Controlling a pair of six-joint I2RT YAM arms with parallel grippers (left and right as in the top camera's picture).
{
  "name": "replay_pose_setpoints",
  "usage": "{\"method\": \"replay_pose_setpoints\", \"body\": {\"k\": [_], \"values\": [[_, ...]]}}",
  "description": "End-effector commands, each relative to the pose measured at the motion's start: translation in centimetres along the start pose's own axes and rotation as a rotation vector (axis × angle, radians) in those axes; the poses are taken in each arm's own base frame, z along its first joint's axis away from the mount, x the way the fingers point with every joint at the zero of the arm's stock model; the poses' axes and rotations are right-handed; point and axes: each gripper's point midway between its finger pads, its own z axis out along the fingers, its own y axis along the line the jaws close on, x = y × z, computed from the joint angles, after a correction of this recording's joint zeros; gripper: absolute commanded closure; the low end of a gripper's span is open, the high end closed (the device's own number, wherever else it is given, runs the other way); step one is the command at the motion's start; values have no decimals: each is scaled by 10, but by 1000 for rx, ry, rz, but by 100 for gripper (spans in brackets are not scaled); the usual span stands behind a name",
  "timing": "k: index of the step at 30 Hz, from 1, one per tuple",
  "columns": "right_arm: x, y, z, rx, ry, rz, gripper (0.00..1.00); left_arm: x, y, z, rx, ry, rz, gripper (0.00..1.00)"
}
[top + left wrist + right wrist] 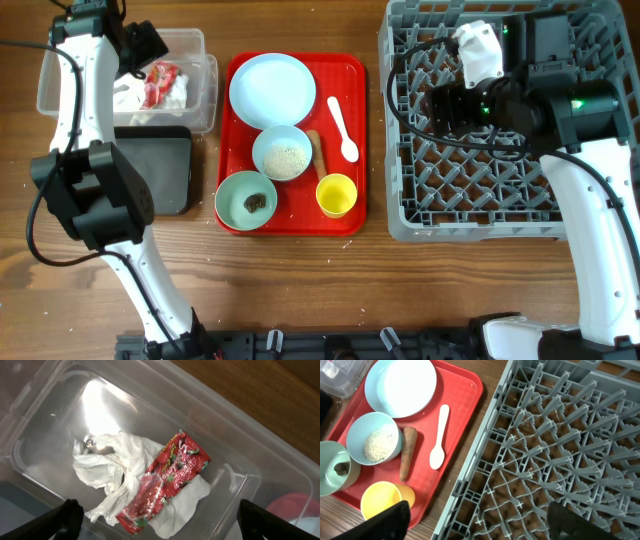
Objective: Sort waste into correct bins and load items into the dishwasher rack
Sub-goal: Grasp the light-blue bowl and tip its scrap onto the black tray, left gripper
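Note:
My left gripper is about to grab the rim (220, 194) of the bowl with the dark lump, which leaves the bowl's opening open to tip waste into the black tray.
The red snack wrapper (167, 480) lies on crumpled white paper (107, 467) inside the clear tub (195, 45). My left gripper (157, 522) is open and empty above them. On the red tray (350, 75) sit the pale blue plate (271, 88), a bowl with white crumbs (283, 153), a bowl with a dark lump (246, 199), the yellow cup (336, 194), the white spoon (342, 128) and the brown stick (408, 452). My right gripper (480, 520) is open and empty over the left part of the grey dishwasher rack (490, 215).
The black tray (165, 165) lies in front of the clear tub, partly hidden by my left arm. Bare wooden table lies between the red tray and the rack and along the front edge.

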Motion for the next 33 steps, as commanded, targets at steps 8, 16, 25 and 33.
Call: {"method": "replay_pose_setpoints", "body": {"k": [8,16,25,33], "values": [[-8,4,2,-22,-19,102,0,45,-47,-111,233,112,142,6],[-11,4,1,-21,-32,126,0,164,-107,-156,289,403,358,10],[-11,4,1,-22,-29,130,0,253,-135,-161,187,525,521,23],[-15,3,5,-21,-38,134,0,306,-89,-163,93,560,531,23]]}}
